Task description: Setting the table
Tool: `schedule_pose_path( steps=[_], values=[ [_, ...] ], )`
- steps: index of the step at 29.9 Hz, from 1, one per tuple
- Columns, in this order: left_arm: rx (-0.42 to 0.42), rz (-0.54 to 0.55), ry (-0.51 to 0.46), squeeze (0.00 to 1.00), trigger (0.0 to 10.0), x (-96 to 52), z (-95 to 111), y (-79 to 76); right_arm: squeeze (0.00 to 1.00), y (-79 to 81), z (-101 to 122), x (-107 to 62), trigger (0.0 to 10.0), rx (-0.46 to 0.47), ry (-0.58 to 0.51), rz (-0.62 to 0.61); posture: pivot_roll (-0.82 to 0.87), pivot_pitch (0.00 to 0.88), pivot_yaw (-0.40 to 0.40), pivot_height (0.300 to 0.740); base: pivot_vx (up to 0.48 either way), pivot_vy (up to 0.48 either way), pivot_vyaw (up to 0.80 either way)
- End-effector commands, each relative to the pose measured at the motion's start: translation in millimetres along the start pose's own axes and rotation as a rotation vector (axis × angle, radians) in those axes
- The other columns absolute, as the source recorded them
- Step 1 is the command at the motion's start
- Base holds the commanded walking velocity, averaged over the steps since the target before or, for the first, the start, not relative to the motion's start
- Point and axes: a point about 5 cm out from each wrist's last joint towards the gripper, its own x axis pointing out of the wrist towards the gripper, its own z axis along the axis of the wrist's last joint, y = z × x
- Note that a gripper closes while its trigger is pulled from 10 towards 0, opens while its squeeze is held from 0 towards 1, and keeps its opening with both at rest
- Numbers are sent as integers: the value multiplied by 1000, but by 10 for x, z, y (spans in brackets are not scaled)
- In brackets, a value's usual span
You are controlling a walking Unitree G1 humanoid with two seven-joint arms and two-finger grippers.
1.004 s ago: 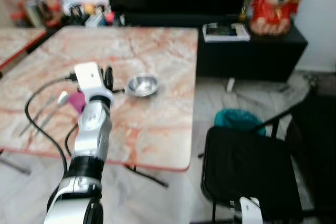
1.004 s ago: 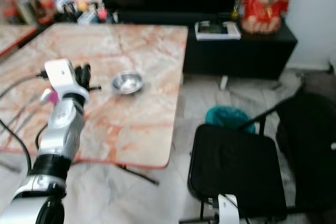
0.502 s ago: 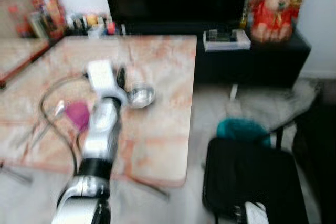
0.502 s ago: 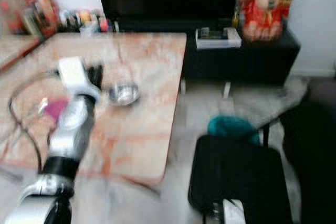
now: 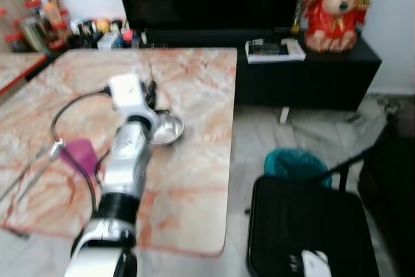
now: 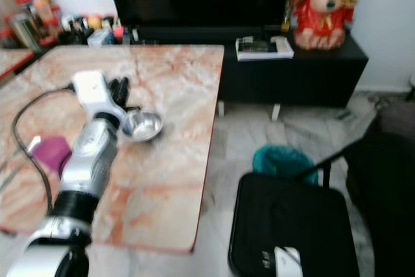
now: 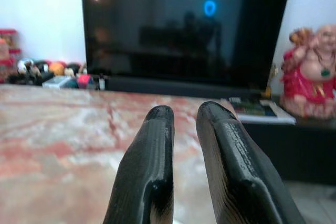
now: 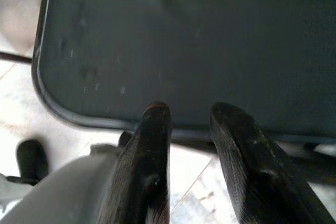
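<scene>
The left gripper needs to take hold of the bowl by its thin rim [image 5: 175, 116] next, because the bowl's round body is far wider than the narrow gap between the robot's fingers.
A small steel bowl [image 5: 166, 129] sits on the marble table [image 5: 194, 76] near its right side. My left arm reaches over the table. Its gripper [image 5: 150, 93] hovers just beyond the bowl's far left rim. In the left wrist view the left gripper [image 7: 184, 113] is open by a narrow gap, with nothing between its fingers. A pink cup [image 5: 79, 154] lies left of the arm, beside some long metal utensils [image 5: 32, 172]. My right gripper [image 8: 186, 113] hangs open over the black chair seat [image 8: 210, 35], holding nothing.
A black chair [image 5: 305, 225] stands right of the table, with a teal bin [image 5: 295, 160] behind it. A dark TV cabinet [image 5: 305, 76] with a red statue [image 5: 337, 8] and books lines the back wall. Bottles and jars [image 5: 39, 27] crowd the far left.
The whole picture has shifted, so the camera moved. My left gripper now stands closer to the steel bowl, just past its rim. The bowl and the pink cup lie as before.
</scene>
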Motion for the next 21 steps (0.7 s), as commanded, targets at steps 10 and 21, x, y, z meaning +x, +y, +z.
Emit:
schedule_pose_path(
  steps=[10,21],
  values=[
    [-48,-4,26,0,10000,8,35,61,0,129,41,7,10000,-6,-12,36,-42,10,24,740,115,0,0],
    [77,34,151,0,10000,148,261,118,0,132,37,7,10000,-7,-10,38,-35,12,25,740,0,0,0]
  ],
)
